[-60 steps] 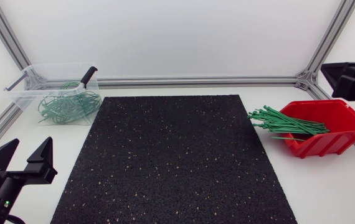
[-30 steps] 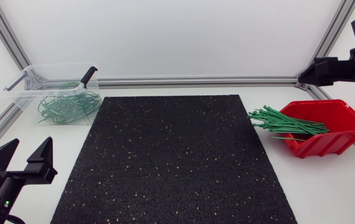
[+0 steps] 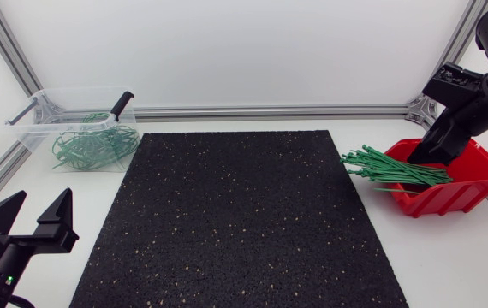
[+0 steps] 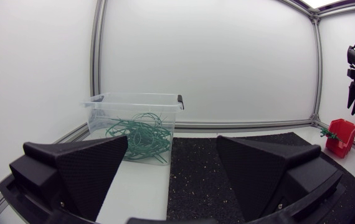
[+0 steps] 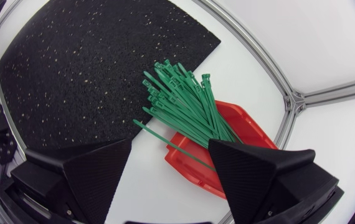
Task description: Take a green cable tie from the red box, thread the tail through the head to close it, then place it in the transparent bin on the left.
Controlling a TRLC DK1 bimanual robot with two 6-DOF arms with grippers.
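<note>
The green cable tie needs its tail free to thread through and close the loop, so my right gripper should grab it by its head end [image 3: 377, 189] [image 5: 138, 123] next.
The red box [image 3: 465, 177] stands at the table's right, with a bundle of straight green cable ties [image 3: 392, 168] sticking out of its open front toward the mat. My right gripper [image 3: 425, 152] hangs open just above the box, pointing down at the ties. In the right wrist view the ties [image 5: 184, 102] and red box [image 5: 247, 132] lie below the open gripper [image 5: 170, 148], untouched. The transparent bin [image 3: 49, 106] at the far left holds several looped green ties [image 3: 94, 145]. My left gripper [image 3: 38, 204] rests open and empty at the front left, facing the bin [image 4: 134, 102].
A black speckled mat [image 3: 240, 214] covers the table's middle. Aluminium frame bars [image 3: 270, 111] run along the back and side edges. The bin has a black handle on its rim.
My right arm has come down from the upper right edge to just above the red box. The left arm has not moved.
</note>
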